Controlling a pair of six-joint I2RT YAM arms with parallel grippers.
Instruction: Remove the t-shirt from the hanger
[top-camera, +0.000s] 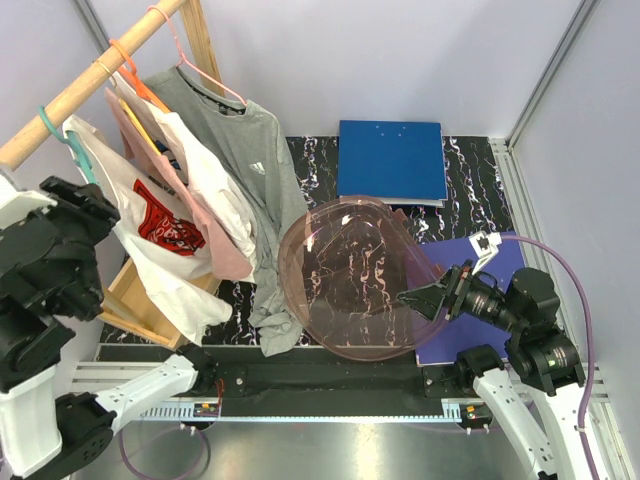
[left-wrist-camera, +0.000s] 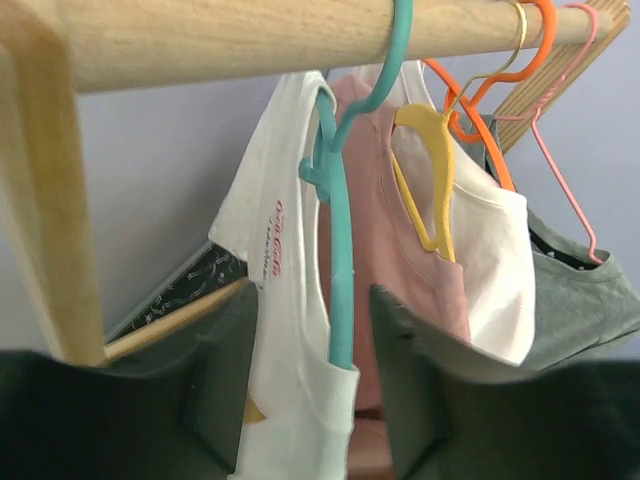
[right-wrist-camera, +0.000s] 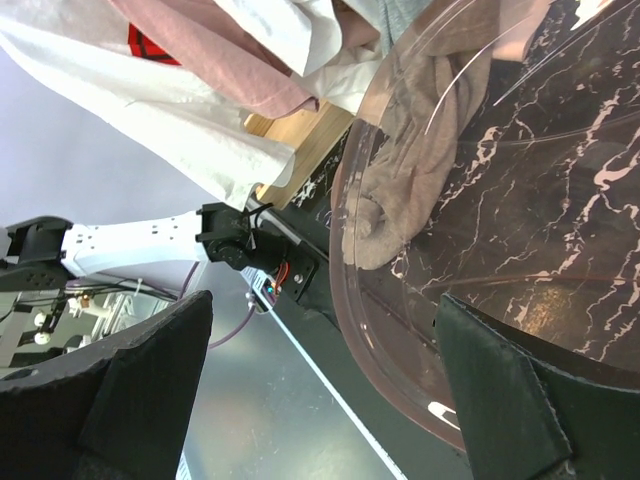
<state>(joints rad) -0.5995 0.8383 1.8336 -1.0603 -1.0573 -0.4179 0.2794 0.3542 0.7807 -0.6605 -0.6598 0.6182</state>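
Note:
Next, my left gripper grabs the teal hanger's near arm (top-camera: 89, 174) (left-wrist-camera: 342, 312), so the hanger's hook and far side stay free for taking off the t-shirt.
A white t-shirt with a red print (top-camera: 150, 225) hangs on a teal hanger (top-camera: 55, 125) at the near end of the wooden rail (top-camera: 90, 80). In the left wrist view the teal hanger (left-wrist-camera: 340, 250) runs down into the white t-shirt's shoulder (left-wrist-camera: 290, 300). My left gripper (left-wrist-camera: 315, 400) is open, with one finger on each side of that shoulder and hanger arm. It also shows in the top view (top-camera: 90, 205), beside the shirt. My right gripper (top-camera: 420, 300) is open and empty over the rim of a clear pink basin (top-camera: 300, 300); the right wrist view (right-wrist-camera: 320, 370) shows the same.
Behind the white shirt hang a pink shirt on a yellow hanger (left-wrist-camera: 430, 160), a white shirt on an orange hanger (left-wrist-camera: 480, 130) and a grey shirt (top-camera: 250, 150) on a pink hanger. A blue folder (top-camera: 392, 160) and a purple folder (top-camera: 470, 255) lie on the marbled table.

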